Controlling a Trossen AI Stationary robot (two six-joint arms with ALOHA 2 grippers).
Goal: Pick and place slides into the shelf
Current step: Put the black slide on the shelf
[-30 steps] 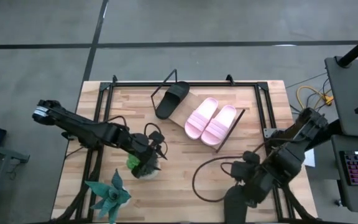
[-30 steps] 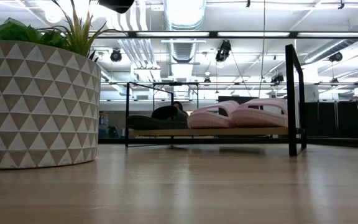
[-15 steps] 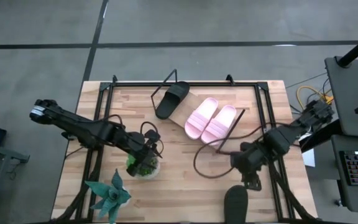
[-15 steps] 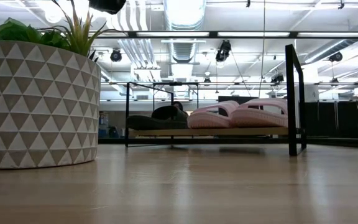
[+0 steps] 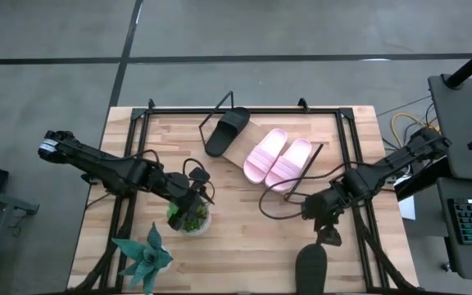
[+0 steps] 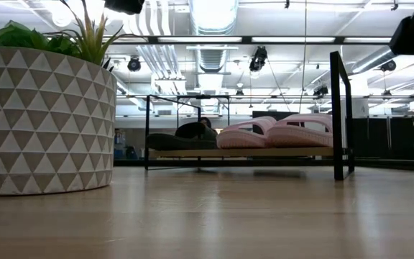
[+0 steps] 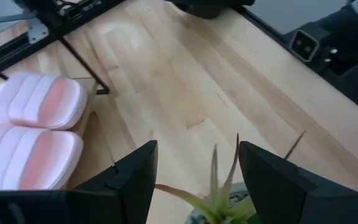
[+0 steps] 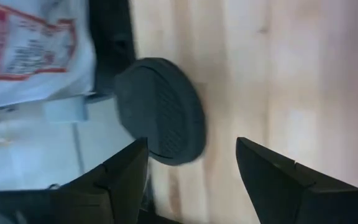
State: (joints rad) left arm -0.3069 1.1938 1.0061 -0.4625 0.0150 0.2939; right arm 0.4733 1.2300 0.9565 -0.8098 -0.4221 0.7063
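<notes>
I will grab the near black slide by its rounded sole end with my right gripper next, so that I can get it onto the shelf.
One black slide and two pale pink slides lie side by side on the slanted wooden shelf at the table's far middle. They also show in the low view as the black slide and the pink slides. A second black slide lies flat at the table's near edge, right of the middle, its rounded end ribbed. My right gripper hovers open just beyond it, touching nothing. My left gripper stands open above a potted plant.
A triangle-patterned plant pot stands left of the middle, and a spiky teal plant at the near left corner. A dark cable loops over the table by the right arm. Black frame rails run along the table's sides.
My right gripper has drawn back from over the near black slide toward the table's far right and has sunk lower, tipping more downward. The slide, covered by the arm before, now shows whole.
</notes>
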